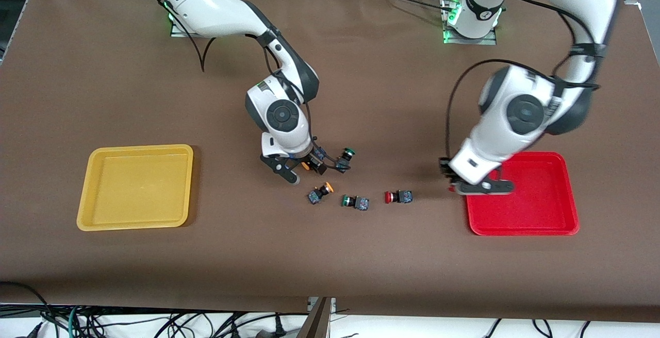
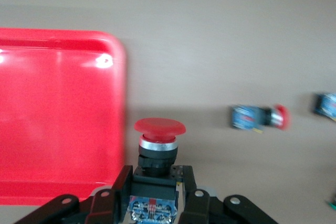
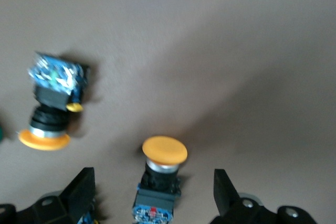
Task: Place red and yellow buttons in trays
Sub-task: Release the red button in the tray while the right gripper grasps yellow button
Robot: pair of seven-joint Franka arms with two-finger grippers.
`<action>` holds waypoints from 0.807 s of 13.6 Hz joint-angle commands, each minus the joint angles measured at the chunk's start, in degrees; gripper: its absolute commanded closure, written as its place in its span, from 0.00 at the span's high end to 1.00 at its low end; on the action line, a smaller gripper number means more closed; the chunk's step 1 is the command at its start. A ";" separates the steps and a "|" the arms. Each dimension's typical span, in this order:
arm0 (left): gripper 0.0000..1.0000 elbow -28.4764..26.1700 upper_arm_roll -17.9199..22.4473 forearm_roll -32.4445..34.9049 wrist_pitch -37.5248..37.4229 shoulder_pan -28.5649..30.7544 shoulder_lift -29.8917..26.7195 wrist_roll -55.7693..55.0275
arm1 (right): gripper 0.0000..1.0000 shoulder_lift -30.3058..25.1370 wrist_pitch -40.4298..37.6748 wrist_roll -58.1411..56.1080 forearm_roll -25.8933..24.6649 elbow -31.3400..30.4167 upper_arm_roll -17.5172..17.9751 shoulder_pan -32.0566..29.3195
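Observation:
It isn't time to close my right gripper yet: its fingers are above the yellow button's dark body (image 3: 156,196) and would miss the button. They need to first go about 3 cm across, toward the button's blue end, and about 2 cm lower.
My left gripper (image 2: 155,176) is shut on the dark body of a red button (image 2: 159,129), cap outward. In the front view it (image 1: 479,187) hangs over the rim of the red tray (image 1: 546,193) that faces the right arm's end; the tray also shows in the left wrist view (image 2: 52,124). A second red button (image 1: 398,197) lies on the table. My right gripper (image 3: 155,182) is open, its fingers still higher than a yellow button (image 3: 160,174) without touching it. A second yellow button (image 1: 320,192) lies nearer the camera. The yellow tray (image 1: 98,214) is empty.
Two green-capped buttons lie near the others: one (image 1: 346,156) beside my right gripper (image 1: 304,167), one (image 1: 356,202) between the loose yellow and red buttons. The brown table (image 1: 330,255) is bare toward the camera.

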 commanded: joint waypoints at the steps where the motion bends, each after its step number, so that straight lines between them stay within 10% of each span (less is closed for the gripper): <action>1: 0.22 -1.29 -0.75 -2.05 -0.54 7.51 -1.02 3.42 | 1.00 1.00 0.18 3.26 0.03 0.93 -0.50 0.84; 11: 0.28 -1.99 -0.14 -0.91 7.45 12.46 11.54 10.73 | 1.00 2.33 1.24 5.38 -0.23 0.93 -0.50 2.86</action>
